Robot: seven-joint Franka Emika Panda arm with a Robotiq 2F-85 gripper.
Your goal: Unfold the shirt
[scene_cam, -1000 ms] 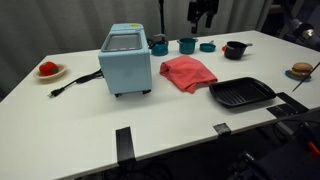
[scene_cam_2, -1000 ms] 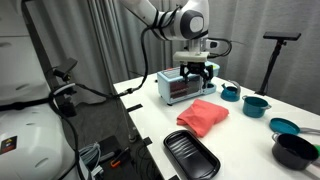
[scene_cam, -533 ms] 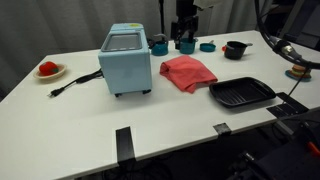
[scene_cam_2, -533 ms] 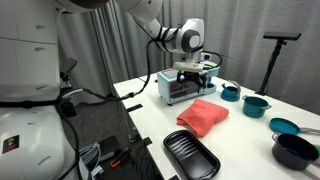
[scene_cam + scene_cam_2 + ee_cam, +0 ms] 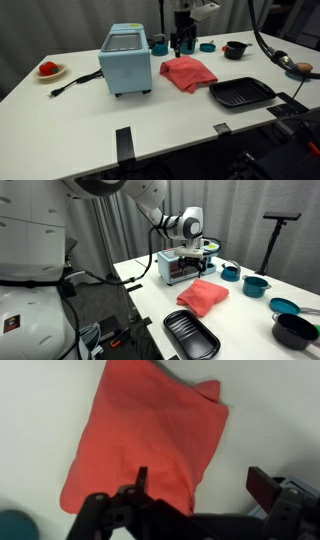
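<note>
My gripper grabs the folded red shirt by its edge facing the toaster oven next and draws that fold across to unfold the shirt.
A folded red shirt lies on the white table, right of a light-blue toaster oven. It also shows in the other exterior view and fills the upper left of the wrist view. My gripper hangs above the table just behind the shirt, also seen in an exterior view. In the wrist view its fingers are spread apart with nothing between them, above the shirt's edge and bare table.
A black grill pan sits near the front right. Teal pots and a black pot stand at the back. A plate with a red item is at the left. A power cord trails from the oven.
The gripper has come down from high above the back of the table to just above the shirt's far edge. The shirt has not moved.
</note>
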